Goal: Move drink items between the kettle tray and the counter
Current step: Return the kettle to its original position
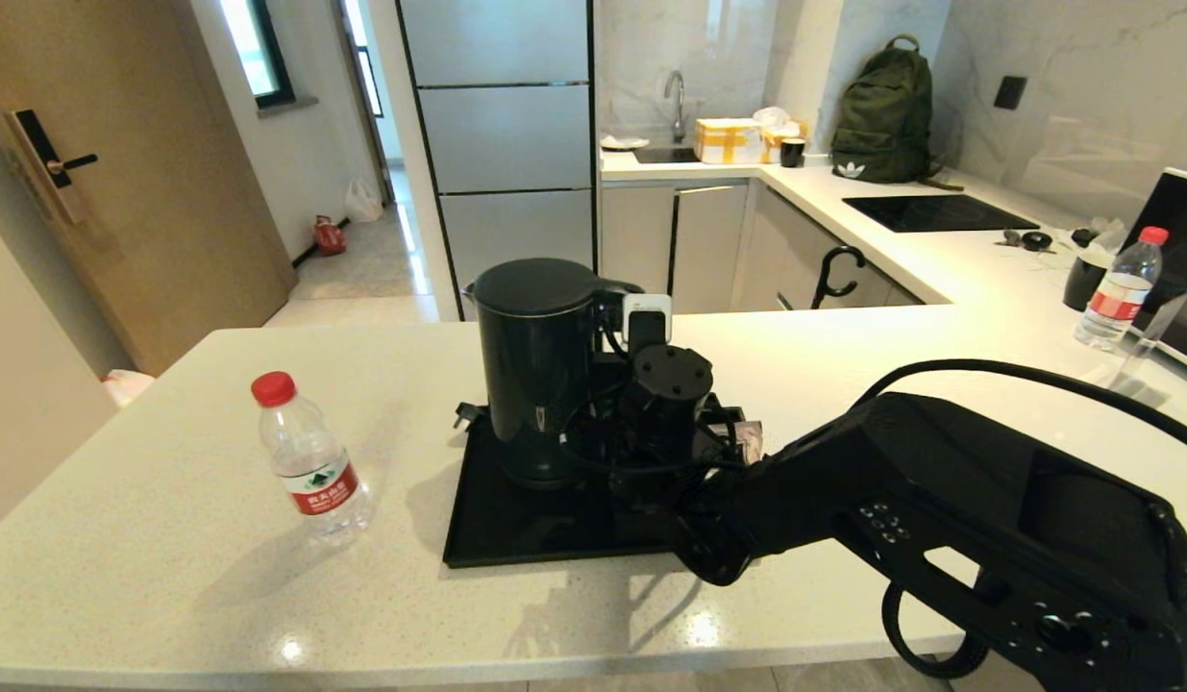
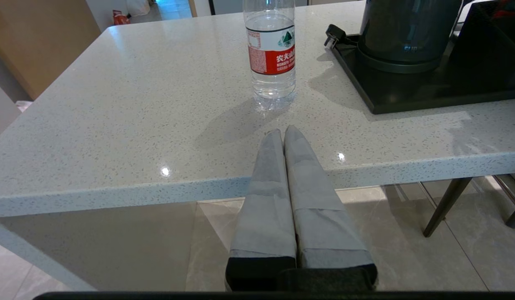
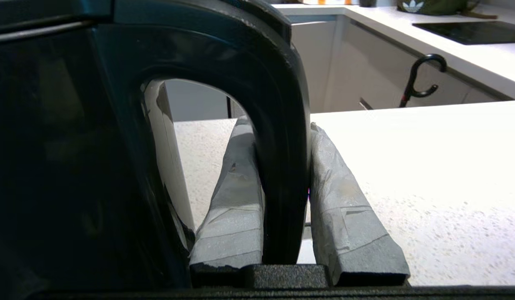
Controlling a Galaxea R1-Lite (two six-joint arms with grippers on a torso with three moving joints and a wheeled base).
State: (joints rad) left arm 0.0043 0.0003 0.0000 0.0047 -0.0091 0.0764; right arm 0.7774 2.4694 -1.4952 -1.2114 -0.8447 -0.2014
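The kettle's base sits in the black tray (image 1: 516,529) in the head view, so the kettle would stand. My right gripper releases the kettle now.
The tall black kettle (image 1: 535,370) stands on the round base of the black tray (image 1: 516,529) at the middle of the white speckled counter (image 1: 151,567). My right gripper (image 3: 280,125) is shut on the kettle's handle (image 3: 282,166), one finger inside the loop and one outside. A clear water bottle (image 1: 309,457) with a red cap stands on the counter left of the tray. My left gripper (image 2: 283,130) is shut and empty, just over the counter's front edge, short of the bottle (image 2: 272,54). A pinkish sachet (image 1: 750,439) peeks out beside my right wrist.
The kettle's plug (image 1: 465,415) lies at the tray's far left corner. A second bottle (image 1: 1120,288) and a small black cup (image 1: 1083,274) stand on the side counter at right. A backpack (image 1: 883,115) and a hob (image 1: 934,211) are farther back.
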